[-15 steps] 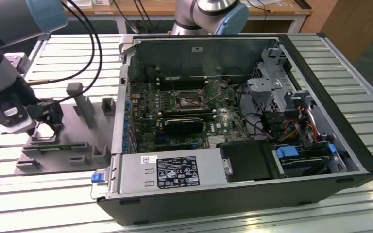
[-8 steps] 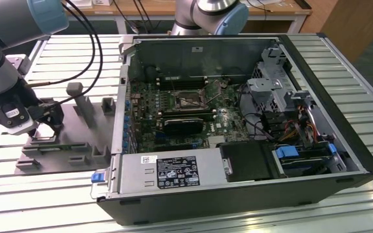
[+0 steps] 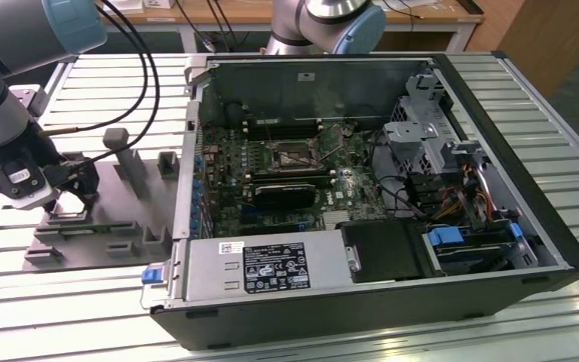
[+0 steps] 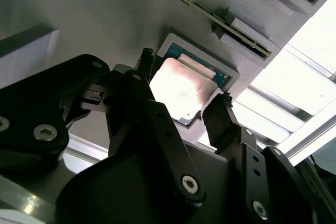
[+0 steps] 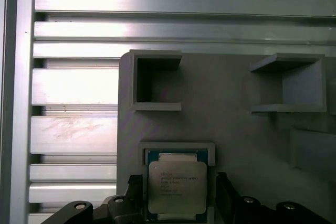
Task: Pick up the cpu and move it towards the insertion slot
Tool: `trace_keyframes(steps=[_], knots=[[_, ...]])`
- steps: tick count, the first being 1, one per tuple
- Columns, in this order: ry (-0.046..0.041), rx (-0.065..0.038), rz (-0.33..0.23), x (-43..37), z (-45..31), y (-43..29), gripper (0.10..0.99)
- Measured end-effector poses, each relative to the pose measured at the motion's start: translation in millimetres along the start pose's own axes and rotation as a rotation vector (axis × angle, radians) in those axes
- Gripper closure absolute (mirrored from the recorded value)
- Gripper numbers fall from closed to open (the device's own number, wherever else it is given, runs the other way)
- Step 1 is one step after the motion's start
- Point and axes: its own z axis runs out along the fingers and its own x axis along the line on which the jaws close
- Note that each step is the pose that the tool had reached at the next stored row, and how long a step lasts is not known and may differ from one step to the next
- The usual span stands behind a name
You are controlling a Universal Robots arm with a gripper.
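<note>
I should next pick up the cpu with my gripper by its open side edges to move it, because the tray's raised sides wrap around the cpu's end corners.
The cpu (image 5: 176, 184) lies flat, silvery top up, in a square recess of the grey plastic tray (image 5: 226, 129). In both wrist views my gripper (image 5: 177, 192) hangs just over it, open, one dark finger on each side with a small gap to the chip's edges (image 4: 184, 90). In the exterior view the gripper (image 3: 70, 193) is low over the tray (image 3: 118, 204) at the exterior view's left, outside the computer case. The insertion slot (image 3: 292, 154), a black socket with a thin metal frame, sits on the motherboard inside the case, well off to the exterior view's right of the gripper.
The open computer case (image 3: 491, 151) lies on a slatted aluminium table (image 3: 28, 249), its side wall (image 3: 181, 188) standing between tray and motherboard. Raised blocks (image 3: 117, 139) stand on the tray. Black cables (image 3: 148, 75) hang from my arm. A second arm (image 3: 320, 19) stands behind the case.
</note>
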Motion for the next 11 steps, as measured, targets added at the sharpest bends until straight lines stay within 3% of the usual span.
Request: trace_keyframes(steps=[2, 5, 11], knots=[[-0.0001, 0.000, 0.000, 0.0, 0.1, 0.0, 0.439], [0.0001, 0.000, 0.000, 0.0, 0.0, 0.0, 0.549], [0.0000, 0.000, 0.000, 0.0, 0.1, 0.0, 0.549]])
